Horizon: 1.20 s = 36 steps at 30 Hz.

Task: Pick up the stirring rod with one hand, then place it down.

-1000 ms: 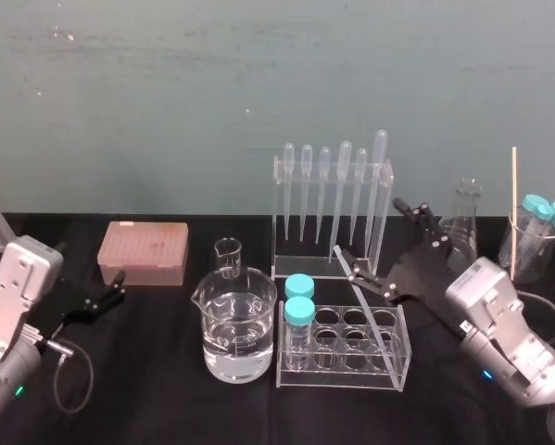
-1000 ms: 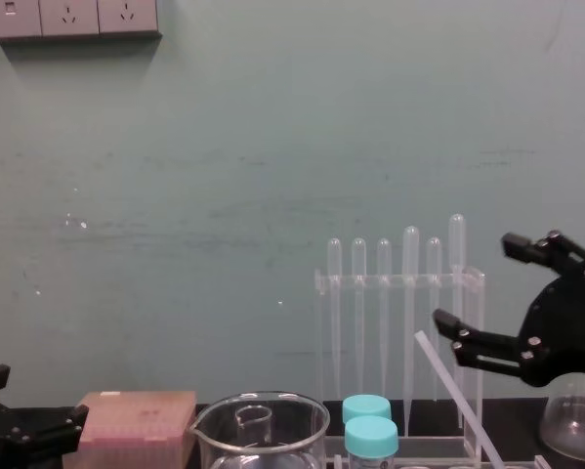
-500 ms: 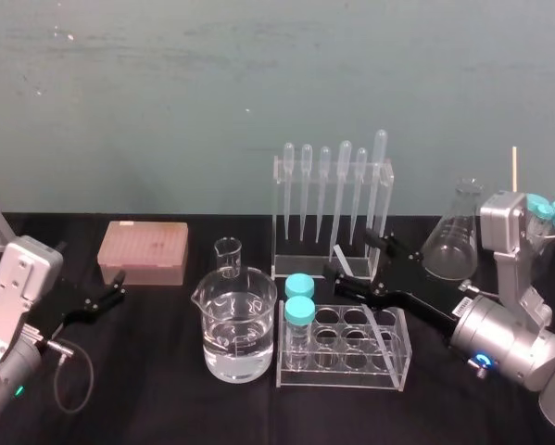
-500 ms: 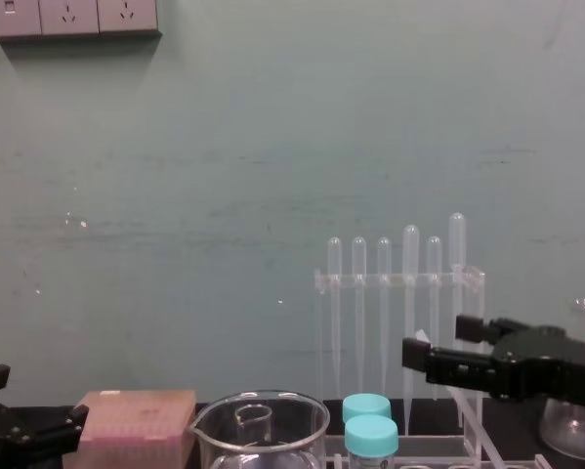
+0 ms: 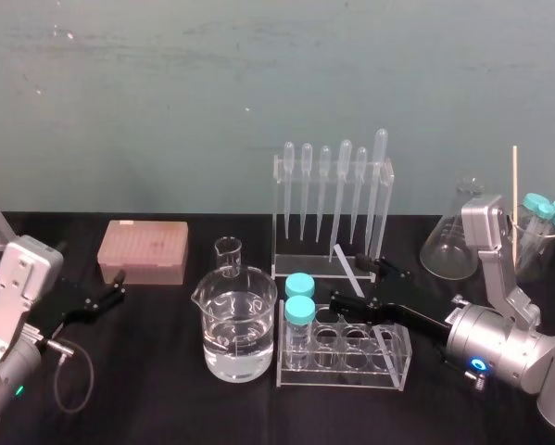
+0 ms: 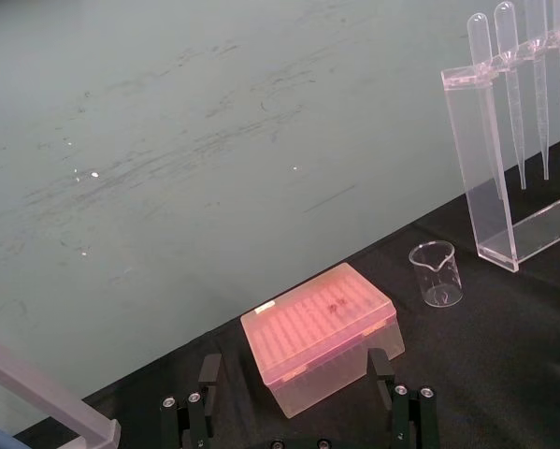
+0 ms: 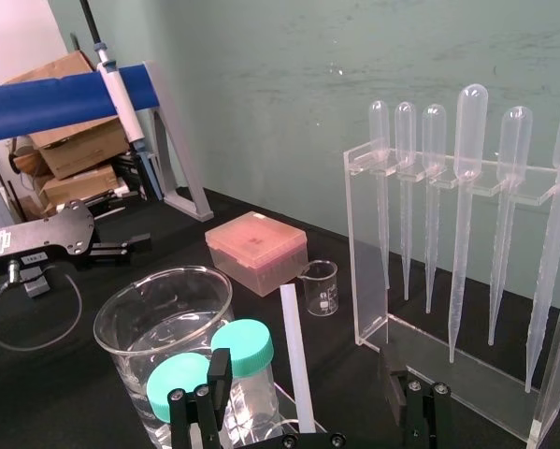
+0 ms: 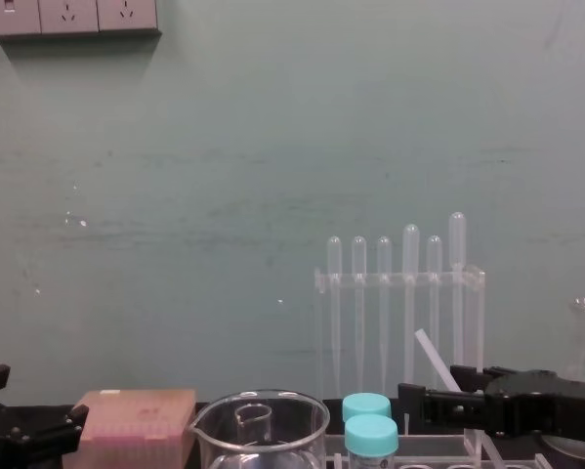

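Note:
The test tube rack closes around the stirring rod's lower end. The right gripper should next grab the stirring rod by its free upper part (image 8: pixel 442 369) (image 7: pixel 299 374).
The stirring rod (image 5: pixel 356 278) is a thin translucent white stick leaning in the clear test tube rack (image 5: pixel 388 373), its top tilted toward the pipette rack. My right gripper (image 5: pixel 356 281) reaches in level from the right and is open, one black finger on each side of the rod's upper part. In the right wrist view the rod (image 7: pixel 292 360) stands between the spread fingers (image 7: pixel 210 391) without touching either. From the chest view the rod's tip (image 8: pixel 429 349) pokes up above the right gripper (image 8: pixel 431 383). My left gripper (image 5: pixel 106 297) rests open at the far left of the table.
A water-filled beaker (image 5: pixel 238 324) and a small beaker (image 5: pixel 227 258) stand left of the test tube rack, which holds two blue-capped tubes (image 5: pixel 298 311). The pipette rack (image 5: pixel 333 213) stands just behind. A pink tip box (image 5: pixel 143 250) sits at left, a conical flask (image 5: pixel 458 241) at right.
My right gripper has dropped from near the rod's top, turned level and moved left until its open fingers straddle the rod. The left arm has not moved.

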{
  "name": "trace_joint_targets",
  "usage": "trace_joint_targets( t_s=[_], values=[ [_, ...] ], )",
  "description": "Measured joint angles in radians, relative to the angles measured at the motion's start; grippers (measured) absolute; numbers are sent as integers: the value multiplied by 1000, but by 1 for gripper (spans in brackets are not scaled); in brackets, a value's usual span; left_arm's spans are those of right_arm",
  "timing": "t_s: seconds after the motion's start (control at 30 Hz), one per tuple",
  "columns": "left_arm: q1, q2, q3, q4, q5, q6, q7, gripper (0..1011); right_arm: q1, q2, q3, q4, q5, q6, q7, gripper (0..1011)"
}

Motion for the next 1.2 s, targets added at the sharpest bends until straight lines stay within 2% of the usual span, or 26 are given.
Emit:
trace_joint_targets(
  t_s=[0.6, 0.83, 1.07, 1.17, 1.2],
  values=[
    [0, 0, 0, 0, 0, 0, 0, 1000, 0, 1, -1, -1, 0, -10, 1, 1000],
    [0, 0, 0, 0, 0, 0, 0, 1000, -1, 2, -1, -2, 1, -11, 1, 863],
    [0, 0, 0, 0, 0, 0, 0, 1000, -1, 2, -1, -2, 1, -12, 2, 659],
    [0, 0, 0, 0, 0, 0, 0, 1000, -2, 2, -1, -2, 1, -12, 2, 538],
    [0, 0, 0, 0, 0, 0, 0, 1000, -2, 2, -1, -2, 1, -12, 2, 538]
  ],
)
